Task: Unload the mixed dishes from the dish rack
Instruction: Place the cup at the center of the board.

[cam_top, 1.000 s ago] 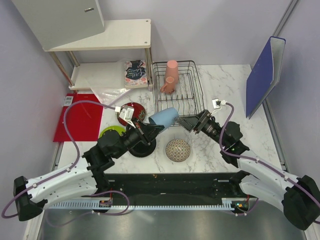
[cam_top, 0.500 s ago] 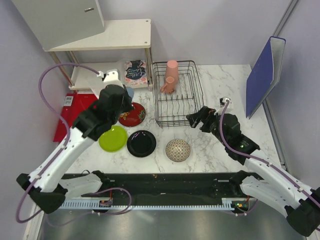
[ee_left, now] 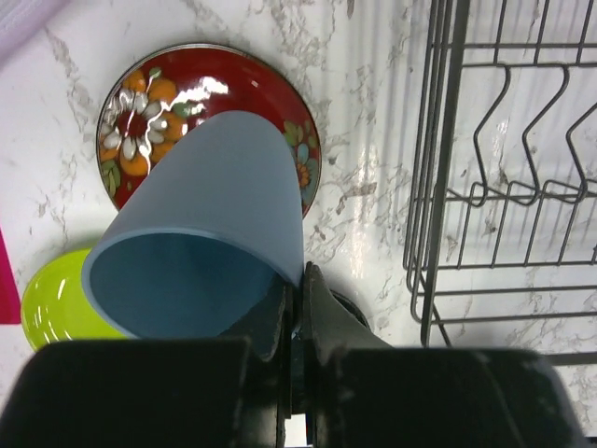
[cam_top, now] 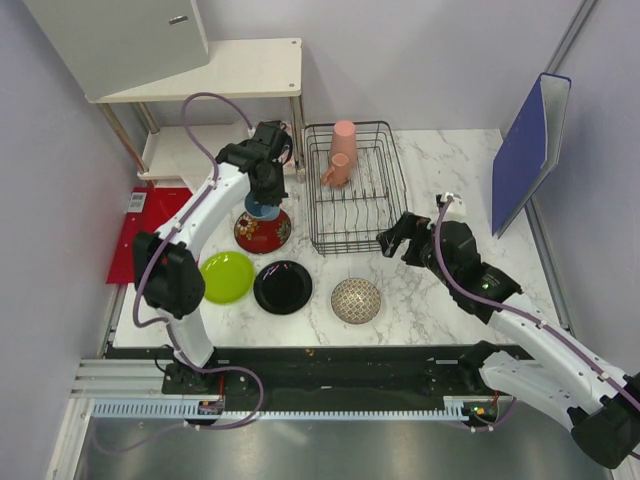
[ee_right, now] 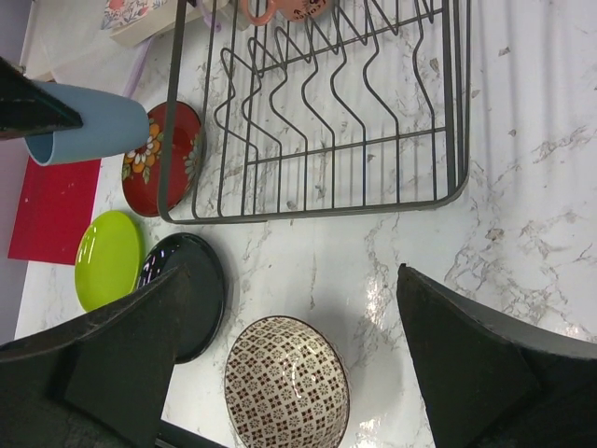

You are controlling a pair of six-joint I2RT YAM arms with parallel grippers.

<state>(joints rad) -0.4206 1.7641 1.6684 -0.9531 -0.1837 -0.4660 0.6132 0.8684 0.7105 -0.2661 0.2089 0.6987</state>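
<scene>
The light-blue cup [cam_top: 262, 209] hangs tilted, well above the dark red patterned plate, so it is too early for my left gripper to open now; the cup would drop and topple there. I should lower the cup about 7 cm and move it about 3 cm to the left first, then let go.
My left gripper [cam_top: 264, 192] is shut on the rim of the light-blue cup [cam_top: 262, 209], which hangs tilted over the dark red patterned plate [cam_top: 264, 232]. In the left wrist view the cup [ee_left: 201, 233] covers part of that plate [ee_left: 140, 107]. The black wire dish rack [cam_top: 380, 210] holds a tall pink cup [cam_top: 343, 139] and a small pink mug [cam_top: 335, 173]. On the counter lie the lime-green plate [cam_top: 226, 276], black plate [cam_top: 283, 287] and patterned bowl [cam_top: 356, 300]. My right gripper [ee_right: 291, 280] is open, empty, above the counter between rack [ee_right: 326, 121] and bowl [ee_right: 287, 383].
A white metal-legged shelf [cam_top: 220, 70] stands at the back left with a floral packet [cam_top: 270, 145] on its lower board. A red mat [cam_top: 160, 240] lies at the left edge. A blue folder [cam_top: 530, 150] leans at the right.
The left arm has swung from the front centre to the back left, carrying the light-blue cup over the red plate. The right gripper has opened wider and drawn back a little from the rack.
</scene>
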